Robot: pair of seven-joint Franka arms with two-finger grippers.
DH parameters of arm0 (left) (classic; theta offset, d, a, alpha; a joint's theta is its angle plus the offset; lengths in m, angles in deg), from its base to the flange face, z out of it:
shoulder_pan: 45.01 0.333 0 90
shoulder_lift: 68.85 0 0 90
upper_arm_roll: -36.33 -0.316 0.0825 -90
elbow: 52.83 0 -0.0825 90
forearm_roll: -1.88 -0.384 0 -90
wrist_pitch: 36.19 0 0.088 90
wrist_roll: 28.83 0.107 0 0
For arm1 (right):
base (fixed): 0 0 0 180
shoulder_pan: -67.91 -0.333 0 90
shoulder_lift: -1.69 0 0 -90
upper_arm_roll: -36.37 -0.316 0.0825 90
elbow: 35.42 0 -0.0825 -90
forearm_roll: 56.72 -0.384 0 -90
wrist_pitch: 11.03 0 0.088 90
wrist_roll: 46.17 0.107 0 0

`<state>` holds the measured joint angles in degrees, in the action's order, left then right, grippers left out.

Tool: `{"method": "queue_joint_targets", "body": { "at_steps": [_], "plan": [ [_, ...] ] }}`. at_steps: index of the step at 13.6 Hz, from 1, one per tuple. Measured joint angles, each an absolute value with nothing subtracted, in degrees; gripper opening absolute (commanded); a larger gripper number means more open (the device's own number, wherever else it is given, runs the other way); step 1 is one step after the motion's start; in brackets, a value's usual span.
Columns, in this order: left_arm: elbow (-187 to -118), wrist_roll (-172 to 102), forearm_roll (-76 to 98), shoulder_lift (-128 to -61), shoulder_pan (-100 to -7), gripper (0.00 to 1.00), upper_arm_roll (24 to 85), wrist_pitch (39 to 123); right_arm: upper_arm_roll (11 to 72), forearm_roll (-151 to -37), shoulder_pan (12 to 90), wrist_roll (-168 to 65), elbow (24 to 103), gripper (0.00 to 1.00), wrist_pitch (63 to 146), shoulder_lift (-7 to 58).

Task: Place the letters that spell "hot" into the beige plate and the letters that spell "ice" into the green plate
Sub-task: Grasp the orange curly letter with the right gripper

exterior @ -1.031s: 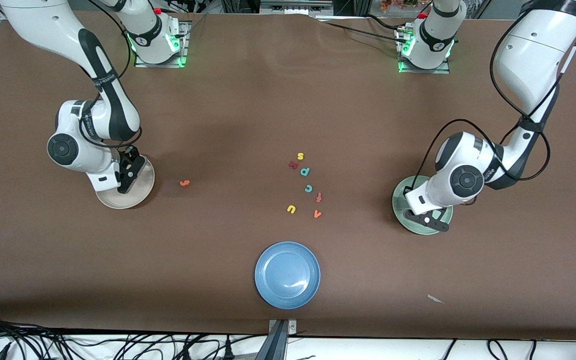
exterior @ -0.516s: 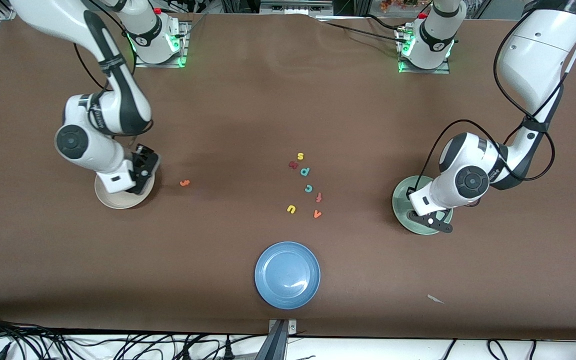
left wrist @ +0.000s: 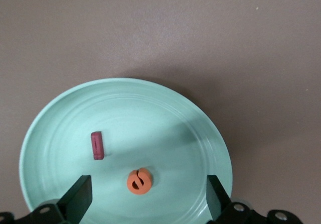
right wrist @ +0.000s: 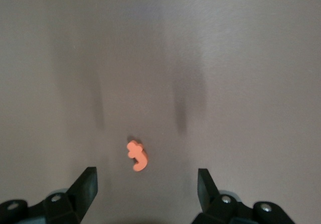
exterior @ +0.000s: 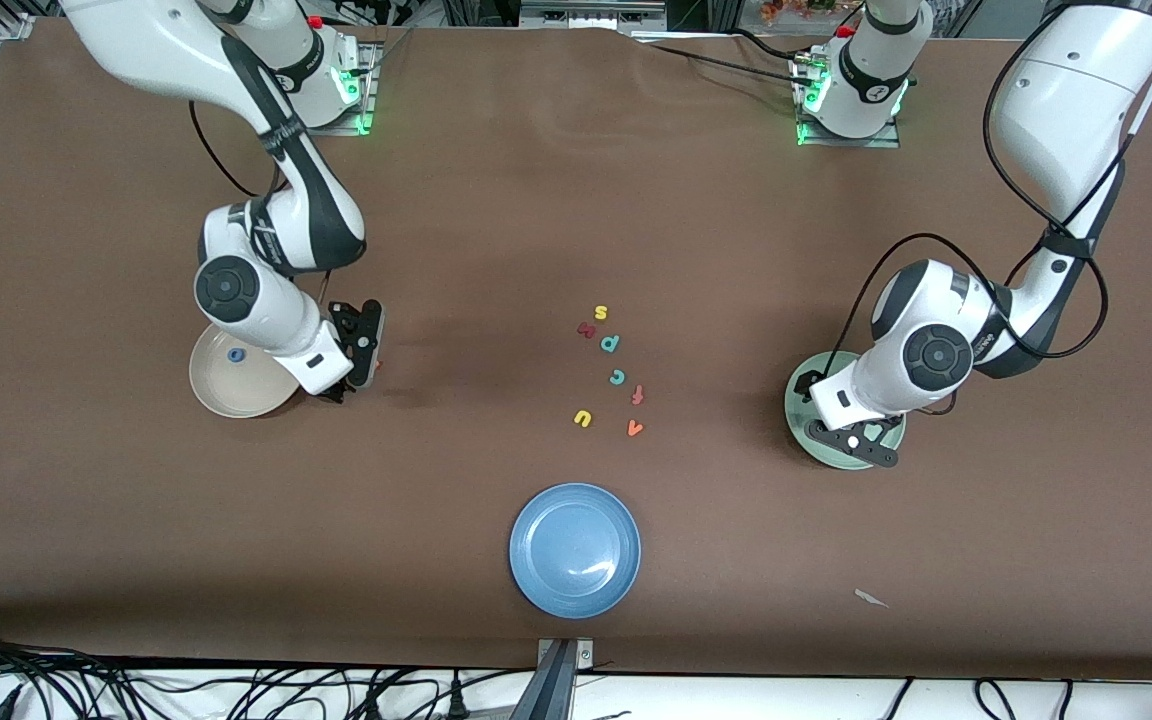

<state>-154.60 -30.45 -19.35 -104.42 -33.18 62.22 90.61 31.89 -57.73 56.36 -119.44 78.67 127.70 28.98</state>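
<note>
My right gripper should lower about 4 cm first, then close on the orange t. My fingers would miss the t if I closed now, because it is beyond them in the right wrist view.
The beige plate point(exterior: 208, 388) lies toward the right arm's end, with the blue o point(exterior: 234, 354) in it. My right gripper point(exterior: 364, 345) point(right wrist: 146, 189) hangs open beside that plate, low over the orange t point(right wrist: 137, 156), which lies on the table between the fingers' line. The green plate point(exterior: 799, 396) point(left wrist: 165, 113) lies toward the left arm's end and holds the maroon i point(left wrist: 98, 145) and the orange e point(left wrist: 139, 180). My left gripper point(exterior: 861, 440) point(left wrist: 148, 201) is open over it, empty. The teal c point(exterior: 617, 377) lies mid-table. No h shows.
Around the c lie a yellow s point(exterior: 601, 312), a maroon letter point(exterior: 587, 329), a teal p point(exterior: 611, 343), a red-orange f point(exterior: 638, 394), a yellow u point(exterior: 583, 418) and an orange v point(exterior: 635, 428). A blue plate point(exterior: 575, 549) sits nearer the front camera.
My right gripper opened, left the blue o in the beige plate and moved off it to above the orange t. My left gripper opened over the green plate.
</note>
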Motion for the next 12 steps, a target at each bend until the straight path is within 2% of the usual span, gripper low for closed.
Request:
{"method": "queue_joint_targets", "body": {
  "at_steps": [10, 12],
  "plan": [
    [-152.3, -31.6, -19.3, -102.5, -35.7, 1.00, 63.3, 86.2, 31.7, -57.7, 56.7, -129.3, 78.5, 0.87, 130.4, 32.5],
    [-150.6, -32.8, -19.3, -102.5, -36.7, 1.00, 63.6, 83.7, 31.1, -57.7, 56.7, -129.3, 78.5, 0.83, 130.6, 33.0]
  ]
}}
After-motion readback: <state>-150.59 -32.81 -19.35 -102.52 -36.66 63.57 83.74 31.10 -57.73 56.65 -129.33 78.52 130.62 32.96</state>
